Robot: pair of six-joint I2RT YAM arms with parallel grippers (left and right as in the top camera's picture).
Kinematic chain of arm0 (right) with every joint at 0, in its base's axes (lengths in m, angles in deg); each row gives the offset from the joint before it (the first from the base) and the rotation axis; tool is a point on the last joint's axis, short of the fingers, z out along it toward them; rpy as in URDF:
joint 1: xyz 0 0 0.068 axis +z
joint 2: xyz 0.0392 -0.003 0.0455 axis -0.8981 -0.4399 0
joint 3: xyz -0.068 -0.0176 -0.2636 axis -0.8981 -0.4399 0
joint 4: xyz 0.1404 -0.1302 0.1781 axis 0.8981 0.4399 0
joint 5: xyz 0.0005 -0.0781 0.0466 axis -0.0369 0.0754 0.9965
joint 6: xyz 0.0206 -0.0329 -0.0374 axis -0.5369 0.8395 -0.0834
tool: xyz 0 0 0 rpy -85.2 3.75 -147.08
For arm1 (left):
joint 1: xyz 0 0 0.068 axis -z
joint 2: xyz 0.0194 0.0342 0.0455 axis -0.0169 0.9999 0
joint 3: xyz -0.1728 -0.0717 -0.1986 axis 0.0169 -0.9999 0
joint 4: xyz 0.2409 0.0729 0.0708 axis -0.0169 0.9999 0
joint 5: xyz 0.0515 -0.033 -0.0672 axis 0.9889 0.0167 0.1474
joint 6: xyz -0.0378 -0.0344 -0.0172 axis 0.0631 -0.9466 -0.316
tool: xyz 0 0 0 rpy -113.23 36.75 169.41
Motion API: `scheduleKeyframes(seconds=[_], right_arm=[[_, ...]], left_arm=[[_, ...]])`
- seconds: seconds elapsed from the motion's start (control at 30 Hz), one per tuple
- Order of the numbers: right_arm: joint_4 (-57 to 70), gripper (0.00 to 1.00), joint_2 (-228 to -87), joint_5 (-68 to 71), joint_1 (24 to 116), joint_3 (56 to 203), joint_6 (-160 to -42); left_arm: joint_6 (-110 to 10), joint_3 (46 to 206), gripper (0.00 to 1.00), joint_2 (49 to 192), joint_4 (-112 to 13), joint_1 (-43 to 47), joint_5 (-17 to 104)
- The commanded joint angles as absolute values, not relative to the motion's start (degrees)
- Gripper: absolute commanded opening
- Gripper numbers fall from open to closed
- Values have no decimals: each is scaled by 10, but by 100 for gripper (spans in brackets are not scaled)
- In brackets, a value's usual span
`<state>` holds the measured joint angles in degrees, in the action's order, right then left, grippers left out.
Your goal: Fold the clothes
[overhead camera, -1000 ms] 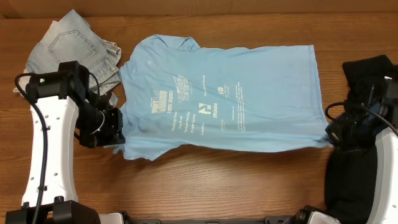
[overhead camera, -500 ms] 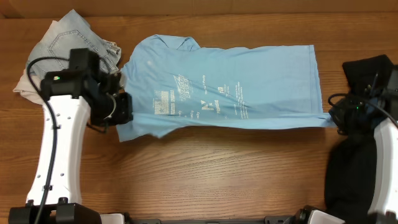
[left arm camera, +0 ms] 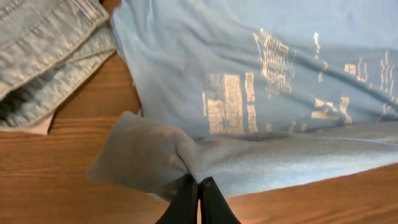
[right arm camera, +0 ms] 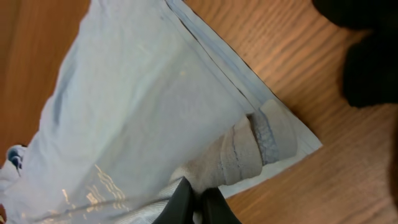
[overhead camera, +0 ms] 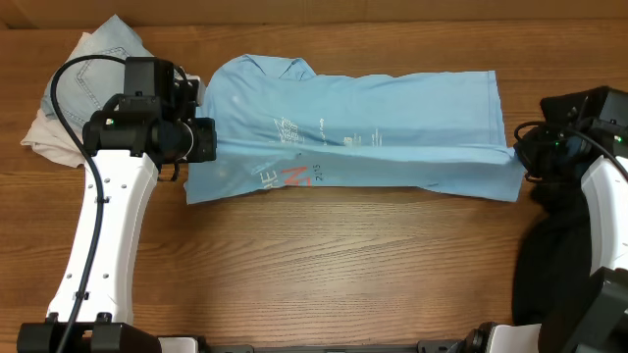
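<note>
The shirt's edge, raised over the shirt, already reaches back across its middle, so my right gripper should open next and let it lie there as a fold.
The sky-blue T-shirt [overhead camera: 392, 108] lies across the back of the table, its near long edge lifted and folded over toward the far edge, white lettering partly covered. My left gripper [overhead camera: 201, 147] is shut on the shirt's left near edge [left arm camera: 155, 155]. My right gripper [overhead camera: 518, 155] is shut on the shirt's right near corner [right arm camera: 242, 155]. Pale denim shorts [overhead camera: 93, 69] sit at the back left over a beige cloth [overhead camera: 39, 132]. A black garment [overhead camera: 549, 265] lies at the right.
Bare wooden table [overhead camera: 334, 265] spreads in front of the shirt. The denim shorts also show in the left wrist view [left arm camera: 43, 50]. The black garment shows at the top right of the right wrist view [right arm camera: 367, 62].
Both grippers have carried the shirt's near edge away from me, toward the far edge. The fold now covers most of the lettering, and the shirt looks narrower.
</note>
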<state>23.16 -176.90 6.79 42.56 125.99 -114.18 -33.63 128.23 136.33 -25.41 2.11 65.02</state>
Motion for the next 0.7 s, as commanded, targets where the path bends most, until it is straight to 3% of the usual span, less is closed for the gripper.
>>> scheduleKeyframes(seconds=[0.0,0.67], right_arm=[[217,4,-1771,66,426,1274,-1142],[66,4,-1874,86,478,1265,-1107]], left_arm=[[-340,1280,4,1375,-257,23,669],[-349,1280,5,1489,-300,25,699]])
